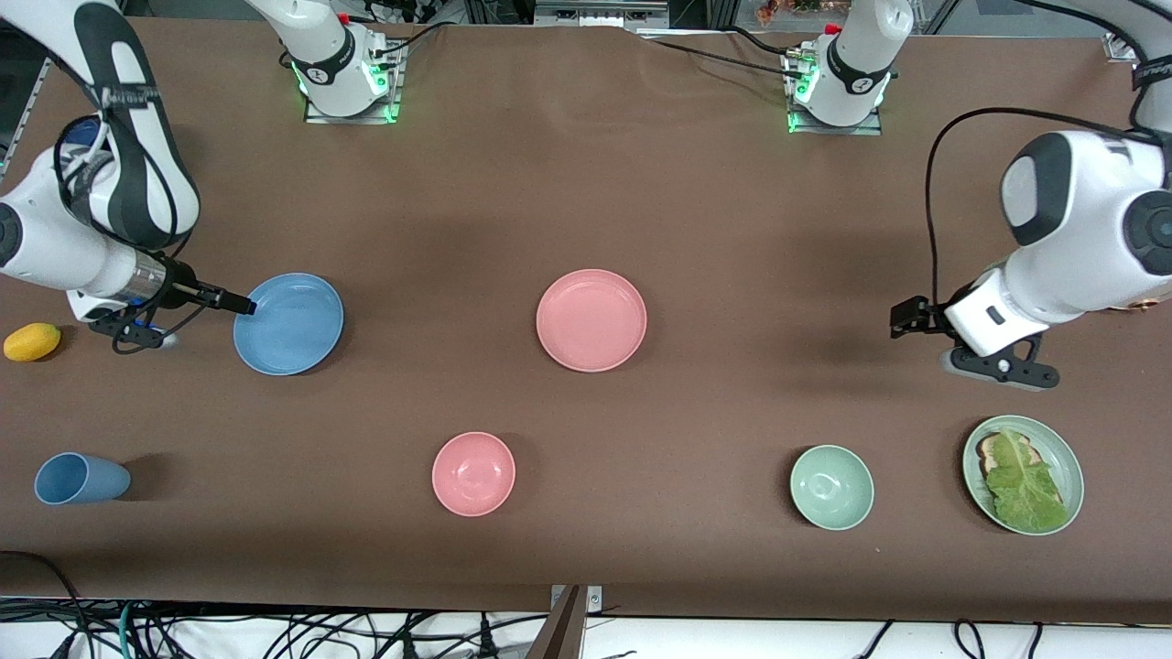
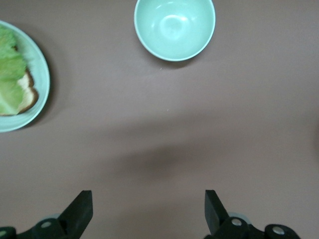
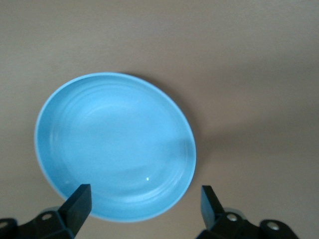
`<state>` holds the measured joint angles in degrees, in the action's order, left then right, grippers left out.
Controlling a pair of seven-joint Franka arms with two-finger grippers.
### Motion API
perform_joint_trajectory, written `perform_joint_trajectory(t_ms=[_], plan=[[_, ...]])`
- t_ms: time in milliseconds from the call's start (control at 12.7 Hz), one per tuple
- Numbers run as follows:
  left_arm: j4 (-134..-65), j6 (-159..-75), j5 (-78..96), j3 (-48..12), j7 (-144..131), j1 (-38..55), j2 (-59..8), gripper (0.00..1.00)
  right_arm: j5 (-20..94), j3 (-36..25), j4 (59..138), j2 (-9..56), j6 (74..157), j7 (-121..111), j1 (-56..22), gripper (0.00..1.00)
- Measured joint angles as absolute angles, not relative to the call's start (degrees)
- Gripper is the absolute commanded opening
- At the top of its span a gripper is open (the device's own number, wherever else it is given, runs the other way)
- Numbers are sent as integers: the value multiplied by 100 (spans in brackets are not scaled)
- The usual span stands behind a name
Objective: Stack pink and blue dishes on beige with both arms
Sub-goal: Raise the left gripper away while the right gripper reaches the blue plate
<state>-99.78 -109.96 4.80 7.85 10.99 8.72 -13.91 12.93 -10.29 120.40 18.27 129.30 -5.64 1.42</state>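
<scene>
I will next use my right gripper to pick up the blue plate by its rim [image 1: 248,319]. The blue plate will then be stacked onto the salmon pink plate [image 1: 591,319].
The sky blue plate [image 1: 288,323] lies toward the right arm's end of the table. My right gripper [image 1: 240,305] is open and low over the plate's rim on that end. In the right wrist view the blue plate [image 3: 115,144] fills the middle, and its edge lies between the spread fingers of the right gripper [image 3: 144,204]. The salmon pink plate [image 1: 591,319] rests alone at the table's middle. Toward the left arm's end, my left gripper [image 1: 905,318] hangs open over bare tablecloth and holds nothing; the left wrist view shows the left gripper [image 2: 148,206] the same way. No beige plate is in view.
Nearer the camera stand a blue cup [image 1: 81,479] on its side, a small pink bowl [image 1: 473,473], a green bowl [image 1: 831,487] and a green plate [image 1: 1062,458] with bread and lettuce. A yellow fruit [image 1: 32,341] lies by the right arm.
</scene>
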Motion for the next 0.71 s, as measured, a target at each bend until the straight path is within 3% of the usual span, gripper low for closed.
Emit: perform_joint_trajectory(t_ms=[157, 315, 551, 708], plan=[[-9725, -10509, 480, 794, 1099, 733, -1249, 100, 1927, -1061, 12037, 2187, 13141, -1433, 354, 89], [-9594, -10289, 480, 802, 1095, 534, -1062, 100, 2116, -1067, 12013, 2403, 13209, -1803, 526, 76], [-9573, -10180, 480, 802, 884, 345, -783, 100, 2361, -1067, 11973, 2587, 13218, -2174, 714, 41], [-9555, -10176, 481, 795, 764, 344, -590, 100, 2595, -1067, 11964, 2681, 13219, -2444, 762, 1]])
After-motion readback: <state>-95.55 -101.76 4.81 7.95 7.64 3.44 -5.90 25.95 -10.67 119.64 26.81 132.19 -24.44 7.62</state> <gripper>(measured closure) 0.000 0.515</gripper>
